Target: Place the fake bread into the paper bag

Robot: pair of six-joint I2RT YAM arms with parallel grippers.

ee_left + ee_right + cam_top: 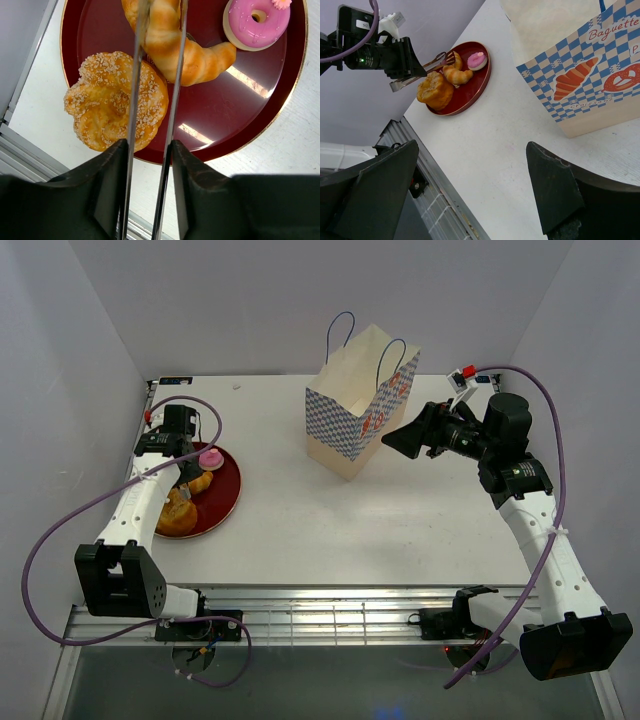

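The croissant would stay on the plate (228, 502) if my left gripper lifted now: the tongs' arms are apart over it.
The fake bread lies on a dark-red plate (235, 120): two golden croissants (200, 60), a sesame-topped bun (107, 100) and a pink-topped cake (257, 22). My left gripper (148, 145) is shut on silver tongs (134, 100), whose two arms reach over the plate with one croissant's upper part between them. In the top view the left gripper (185, 468) hovers over the plate (228, 502) at the table's left. The paper bag (350, 430) stands upright and open at the middle back. My right gripper (405, 440) is open and empty just right of the bag, facing it.
The right wrist view shows the bag's checked band (580, 75), the plate (470, 92) and the left arm holding the tongs (415, 75). A metal rail (330, 610) runs along the table's near edge. Grey walls close in the left, back and right.
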